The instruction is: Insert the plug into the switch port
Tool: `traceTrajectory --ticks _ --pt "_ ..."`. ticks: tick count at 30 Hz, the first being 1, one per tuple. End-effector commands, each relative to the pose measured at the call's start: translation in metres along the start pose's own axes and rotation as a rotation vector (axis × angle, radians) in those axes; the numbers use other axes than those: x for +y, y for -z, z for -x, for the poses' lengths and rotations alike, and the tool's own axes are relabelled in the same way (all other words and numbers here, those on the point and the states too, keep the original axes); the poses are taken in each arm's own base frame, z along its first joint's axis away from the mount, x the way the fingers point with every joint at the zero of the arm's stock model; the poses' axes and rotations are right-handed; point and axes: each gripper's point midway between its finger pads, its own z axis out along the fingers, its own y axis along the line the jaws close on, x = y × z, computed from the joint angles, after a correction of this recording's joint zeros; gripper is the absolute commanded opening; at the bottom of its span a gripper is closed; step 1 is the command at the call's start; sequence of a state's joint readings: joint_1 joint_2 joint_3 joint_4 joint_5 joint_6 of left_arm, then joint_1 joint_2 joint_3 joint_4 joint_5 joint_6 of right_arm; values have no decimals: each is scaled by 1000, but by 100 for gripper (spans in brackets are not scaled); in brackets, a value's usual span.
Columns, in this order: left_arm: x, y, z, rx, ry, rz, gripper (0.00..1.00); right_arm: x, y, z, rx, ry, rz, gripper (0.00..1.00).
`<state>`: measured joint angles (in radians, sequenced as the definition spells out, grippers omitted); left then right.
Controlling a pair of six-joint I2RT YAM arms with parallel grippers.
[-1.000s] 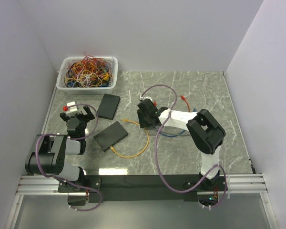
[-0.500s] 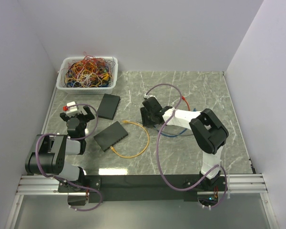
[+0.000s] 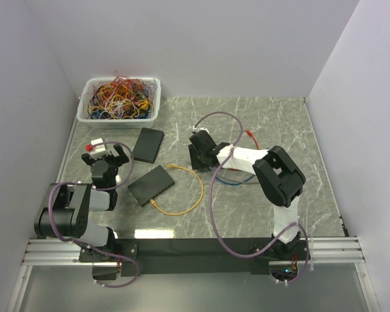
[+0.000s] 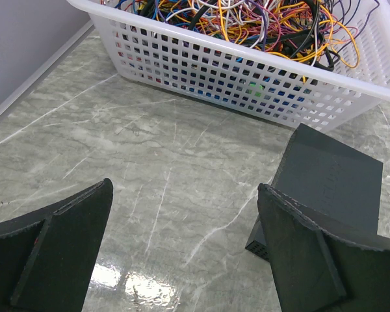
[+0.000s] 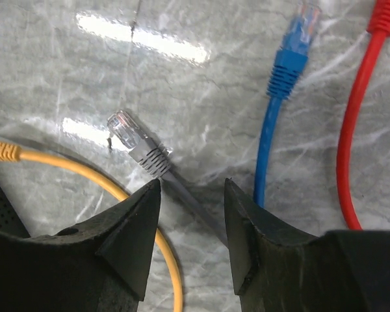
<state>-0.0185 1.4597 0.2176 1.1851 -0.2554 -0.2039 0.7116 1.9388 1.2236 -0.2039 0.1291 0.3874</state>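
My right gripper grabs the grey plug just behind its head (image 5: 160, 166) next, so the plug's tip stays free to go into the switch port.
A grey plug (image 5: 131, 140) lies on the marble table, its grey cable (image 5: 194, 207) running back between my right fingers. My right gripper (image 5: 192, 188) is open and low over the table, one finger on each side of the cable just behind the plug, not closed on it. In the top view it (image 3: 199, 156) sits right of the nearer black switch (image 3: 151, 184). A second black switch (image 3: 147, 144) lies farther back and also shows in the left wrist view (image 4: 330, 179). My left gripper (image 4: 183, 188) is open and empty at the far left (image 3: 106, 160).
A yellow cable (image 3: 185, 192) loops between the nearer switch and my right gripper. A blue cable (image 5: 287, 62) and a red cable (image 5: 352, 123) lie just right of the grey plug. A white basket (image 3: 119, 99) of tangled wires stands at the back left.
My right gripper shifted slightly right, then back left, staying low over the cables. The left arm has not moved.
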Motion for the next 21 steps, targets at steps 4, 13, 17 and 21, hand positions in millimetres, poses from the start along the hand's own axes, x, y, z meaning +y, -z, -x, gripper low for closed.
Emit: traceTrajectory --ticks 4,13,17,21 --pt "-8 -6 19 -63 8 -29 99 6 -12 -5 37 36 -21 51" --pt "-8 -6 18 -62 9 -29 99 21 -15 4 26 71 -21 60" --pt "-8 -5 19 -63 9 -29 99 26 -17 4 26 83 -17 65" --pt "-8 -6 19 -63 9 -28 99 31 -19 4 27 98 -15 66"
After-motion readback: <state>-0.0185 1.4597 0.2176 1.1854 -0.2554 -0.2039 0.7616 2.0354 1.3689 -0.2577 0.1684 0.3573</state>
